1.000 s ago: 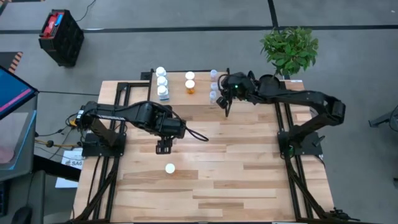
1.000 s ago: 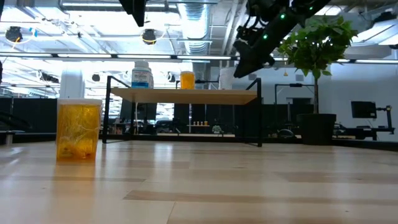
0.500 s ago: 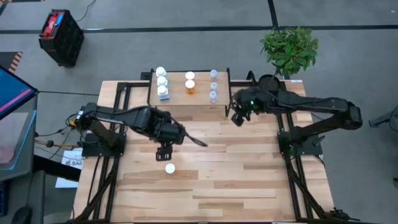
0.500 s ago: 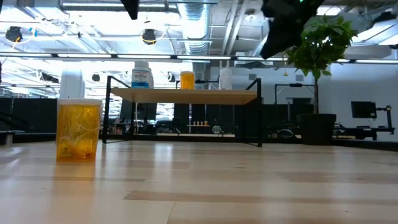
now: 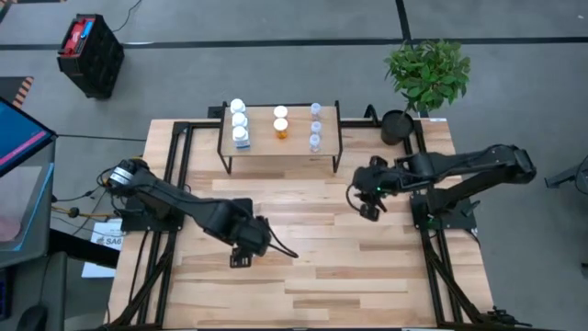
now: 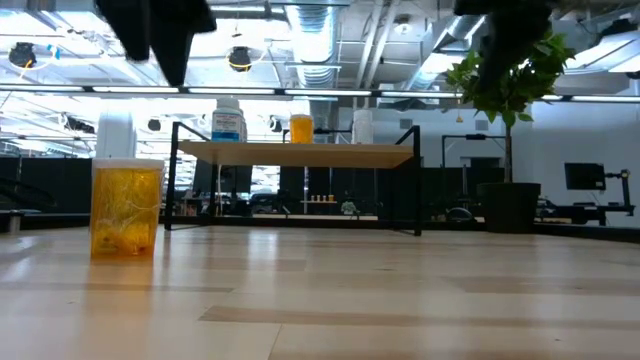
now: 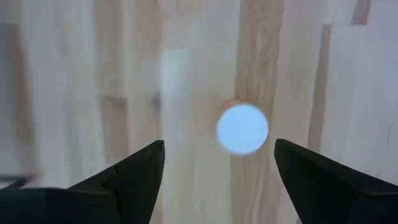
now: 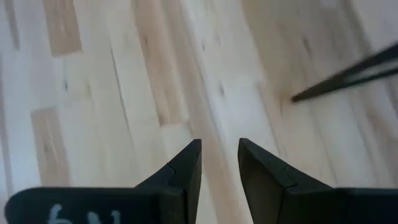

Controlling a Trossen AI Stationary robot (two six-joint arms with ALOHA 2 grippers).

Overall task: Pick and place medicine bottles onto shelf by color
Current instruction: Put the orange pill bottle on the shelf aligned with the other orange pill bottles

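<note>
The left gripper picks up the orange bottle by its white end with the cap (image 7: pixel 242 129) next, to add it to the orange bottles on the shelf.
One orange medicine bottle with a white cap (image 6: pixel 127 208) stands upright on its base on the tabletop. In the left wrist view its cap (image 7: pixel 242 129) shows from above. My left gripper (image 7: pixel 219 144) hangs open over it, pointing down, apart from it, and hides it in the high view, where that gripper (image 5: pixel 242 256) is left of centre. The shelf (image 5: pixel 299 147) at the far middle carries three white bottles (image 5: pixel 240 120), two orange ones (image 5: pixel 280 119) and three clear ones (image 5: pixel 315 126). My right gripper (image 5: pixel 368 208) is shut and empty, over the table near the shelf's right end.
A potted plant (image 5: pixel 425 74) stands on the table near its far right corner. The black frames of the arm bases (image 5: pixel 152 216) run along both side edges. Bare planks (image 5: pixel 349 276) stretch across the near half of the table.
My left gripper has gone down and toward the table's near edge, ending above the lone orange bottle, still open. My right gripper has drawn back from the shelf's right end toward the near right and tipped more downward, staying shut.
</note>
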